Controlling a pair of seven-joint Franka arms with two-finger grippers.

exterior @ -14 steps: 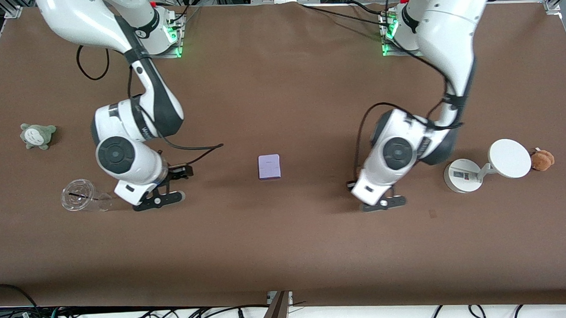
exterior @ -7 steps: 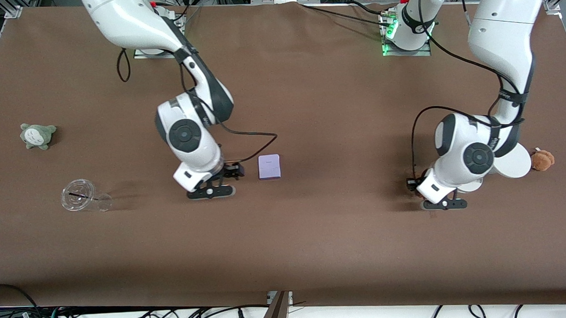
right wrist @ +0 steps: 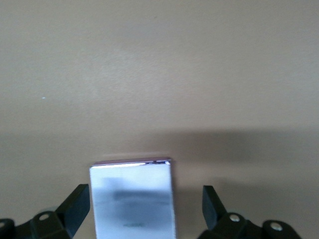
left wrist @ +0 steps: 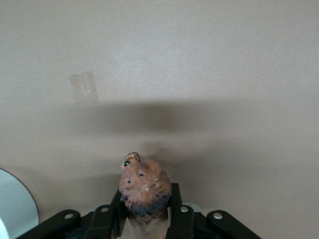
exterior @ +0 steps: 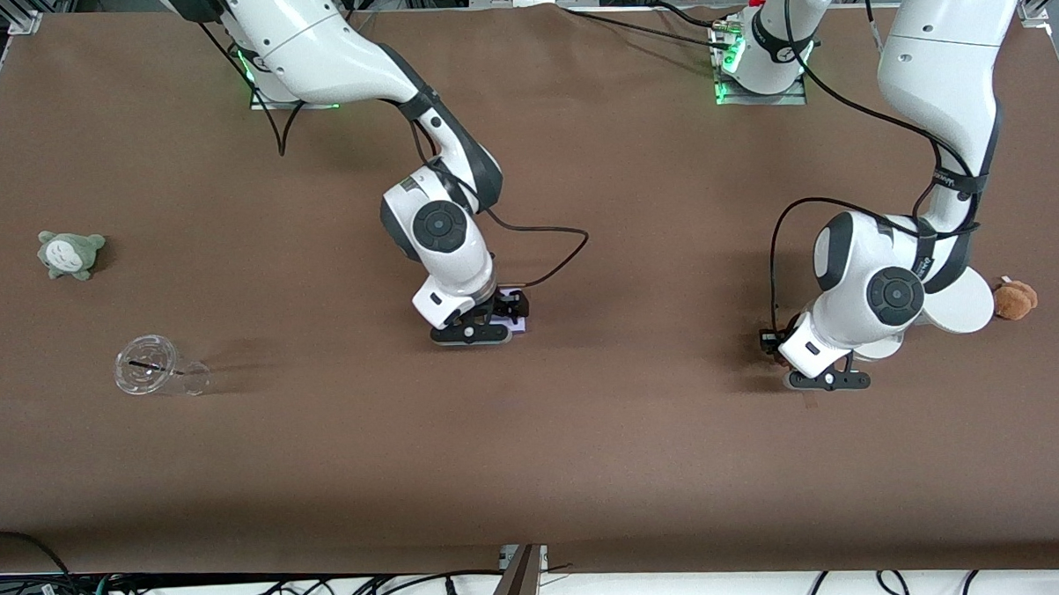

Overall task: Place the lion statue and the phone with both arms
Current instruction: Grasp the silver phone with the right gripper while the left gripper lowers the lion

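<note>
The lion statue point(left wrist: 145, 184) is in my left gripper over the table beside the tape and would lie in place, so I should open my left gripper now.
The phone point(right wrist: 132, 199), a pale lavender slab, lies flat on the brown table in the middle. My right gripper point(right wrist: 145, 201) is low over it, open, with one finger point(right wrist: 75, 209) on each side of it. In the front view the right gripper point(exterior: 482, 324) covers most of the phone point(exterior: 518, 328). My left gripper point(left wrist: 144, 199) is shut on the lion statue point(left wrist: 143, 181), whose orange-brown head with a dark mane sticks out between the fingers. In the front view the left gripper point(exterior: 819, 380) is just above the table beside the white stand, and it hides the statue.
A white round-based stand with disc point(exterior: 962, 311) stands at the left arm's end, and a fluffy brown plush point(exterior: 1015, 299) lies beside it. A grey-green plush point(exterior: 70, 254) and a tipped clear cup point(exterior: 156, 368) lie at the right arm's end. A tape mark point(left wrist: 83, 88) is on the cloth.
My right arm has swung from beside the cup to the middle, and its gripper now straddles the phone. My left arm moved toward the stand, then held still.
</note>
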